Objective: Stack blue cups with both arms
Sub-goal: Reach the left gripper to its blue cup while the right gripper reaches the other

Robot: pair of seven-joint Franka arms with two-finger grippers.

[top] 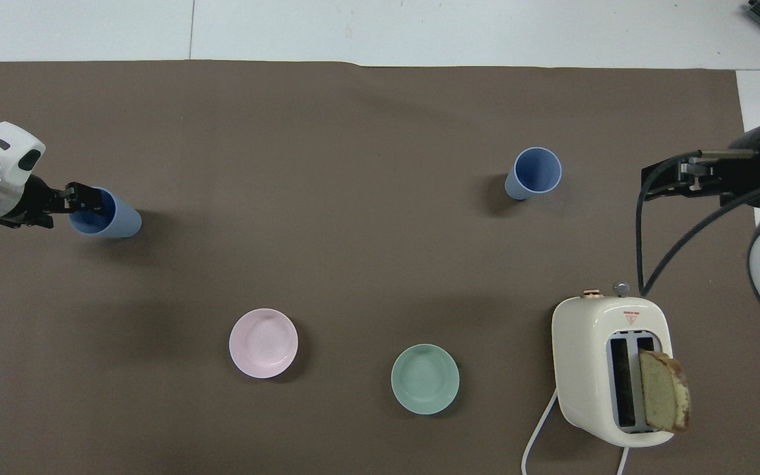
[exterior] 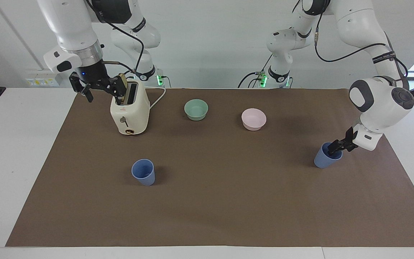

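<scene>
The blue cup's rim (top: 70, 221) is between my left gripper's fingers, one inside the cup's opening and one outside, so my left gripper should close on the cup's rim.
Two blue cups stand upright on the brown mat. One blue cup (exterior: 325, 158) (top: 111, 216) is toward the left arm's end of the table. My left gripper (exterior: 336, 146) (top: 83, 200) is down at its rim, open, with its fingertips at the cup's mouth. The second blue cup (exterior: 143, 172) (top: 533, 173) stands alone toward the right arm's end, farther from the robots than the toaster. My right gripper (exterior: 101, 90) (top: 650, 183) hangs open and empty in the air beside the toaster's top, well apart from that cup.
A cream toaster (exterior: 129, 109) (top: 611, 369) with a bread slice (top: 664, 389) in one slot stands near the right arm. A pale green bowl (exterior: 196, 109) (top: 425, 379) and a pale pink bowl (exterior: 253, 119) (top: 263, 343) sit between the arms. The mat (exterior: 228, 201) extends farther out.
</scene>
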